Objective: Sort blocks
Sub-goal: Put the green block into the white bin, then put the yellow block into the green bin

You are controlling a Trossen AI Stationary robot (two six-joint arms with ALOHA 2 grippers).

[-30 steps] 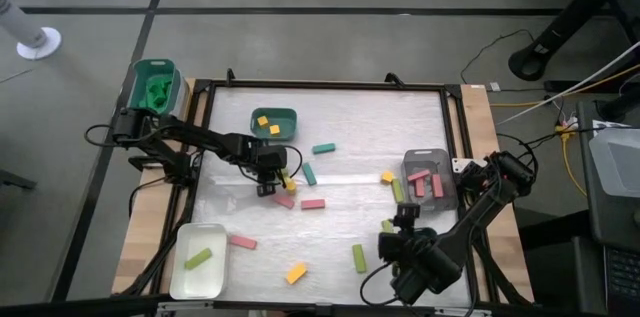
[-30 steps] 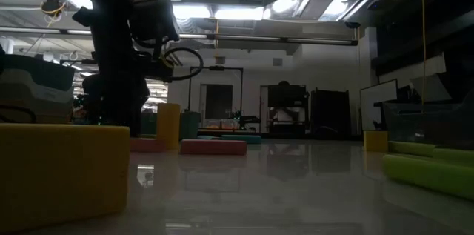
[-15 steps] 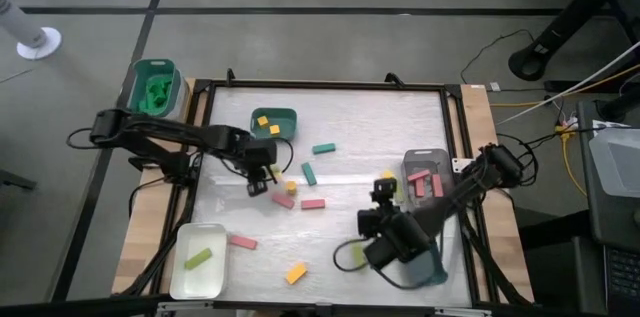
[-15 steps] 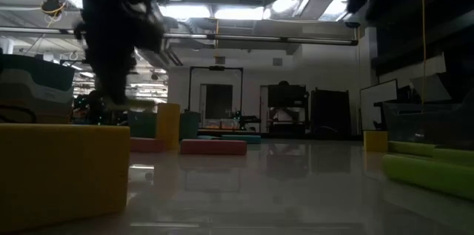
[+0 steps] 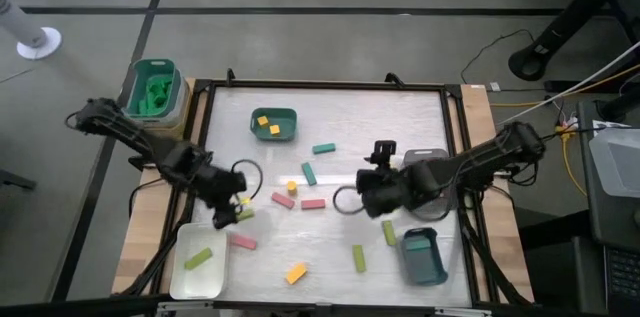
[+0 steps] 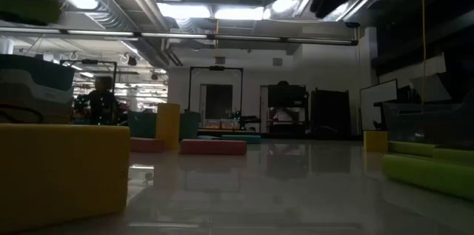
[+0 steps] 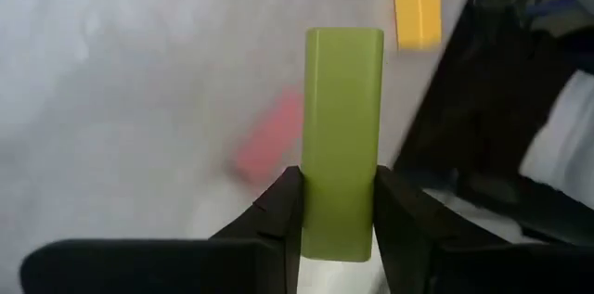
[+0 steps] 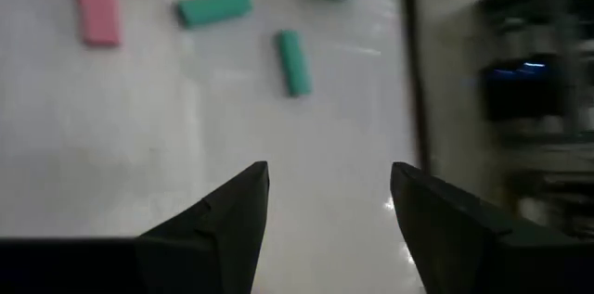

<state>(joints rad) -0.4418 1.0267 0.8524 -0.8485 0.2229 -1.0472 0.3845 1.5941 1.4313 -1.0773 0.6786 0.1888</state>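
Note:
The lime green block is hanging outside the white tray's rim (image 5: 205, 227), so my left gripper should move it over the tray first and only then let go of it.
My left gripper (image 5: 236, 213) is over the table's near-left part, next to the white tray (image 5: 214, 275), and is shut on a lime green block (image 7: 343, 136). My right gripper (image 5: 368, 193) is open over the table's middle, left of the grey tray (image 5: 437, 155); its fingers (image 8: 232, 215) hold nothing. Loose blocks lie on the table: teal ones (image 5: 323, 148) (image 5: 309, 173), pink ones (image 5: 313, 203) (image 5: 241, 242), a yellow cube (image 5: 291, 186), a yellow bar (image 5: 295, 273) and lime bars (image 5: 358, 257) (image 5: 389, 233); one more yellow block stands on end. Two yellow blocks (image 5: 268, 125) sit in the teal tray (image 5: 288, 115). My left gripper pinches the lime green block between its two fingers (image 7: 283, 215), on the long sides near one end (image 7: 340, 234). The block lies along the fingers and its other end (image 7: 344, 44) sticks out past the fingertips. It is lifted clear of the table.
One lime block (image 5: 197, 257) lies in the white tray. A second teal tray (image 5: 420, 255) is near the table's near-right corner. A green tub (image 5: 155, 87) with bright green pieces stands outside the far-left corner. A raised black frame (image 5: 320, 85) rims the table.
My left gripper has lifted the lime green block from the table's middle and carried it toward the near-left, close to the white tray. My right gripper has swung from the near edge up toward the far side and now hangs over the middle, beside the grey tray.

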